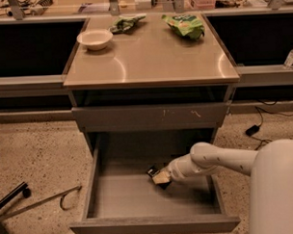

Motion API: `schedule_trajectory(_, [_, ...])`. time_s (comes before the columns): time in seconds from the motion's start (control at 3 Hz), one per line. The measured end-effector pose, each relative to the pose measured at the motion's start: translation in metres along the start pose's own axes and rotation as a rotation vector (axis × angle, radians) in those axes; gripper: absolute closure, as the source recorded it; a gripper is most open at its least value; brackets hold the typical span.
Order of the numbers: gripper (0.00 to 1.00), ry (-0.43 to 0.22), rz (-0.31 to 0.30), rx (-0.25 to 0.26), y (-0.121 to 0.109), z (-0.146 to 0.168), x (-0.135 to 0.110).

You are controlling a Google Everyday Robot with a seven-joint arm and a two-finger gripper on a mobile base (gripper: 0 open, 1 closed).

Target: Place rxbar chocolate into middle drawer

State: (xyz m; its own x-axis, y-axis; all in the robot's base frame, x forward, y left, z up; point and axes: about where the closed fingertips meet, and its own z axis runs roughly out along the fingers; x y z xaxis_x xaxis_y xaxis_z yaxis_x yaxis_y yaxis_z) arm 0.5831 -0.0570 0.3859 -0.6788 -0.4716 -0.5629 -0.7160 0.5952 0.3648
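Note:
The rxbar chocolate [152, 171] is low over the drawer's grey bottom within the drawer's sides and would lie there, so it is time to open my gripper now.
The middle drawer [135, 199] is pulled wide open below the cabinet, and its grey floor shows. My arm reaches into it from the right. My gripper [159, 176] is low over the drawer floor, right of centre. It is shut on the rxbar chocolate [152, 171], a small black bar whose end sticks out up and to the left of the pale fingers. I cannot tell whether the bar touches the floor.
A shut drawer front with pale scratch marks [146, 117] sits above the open drawer. On the cabinet top are a white bowl [95, 39] and two green snack bags [185, 25] [126, 23]. A cable and plug [252, 130] lie on the floor at right.

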Motion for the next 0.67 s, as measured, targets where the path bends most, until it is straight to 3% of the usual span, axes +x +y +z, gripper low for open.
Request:
schedule_trajectory(0.33, [1.00, 0.000, 0.000, 0.000, 0.0000, 0.0000, 0.0000])
schedule_trajectory(0.67, [0.81, 0.000, 0.000, 0.000, 0.0000, 0.0001, 0.0000])
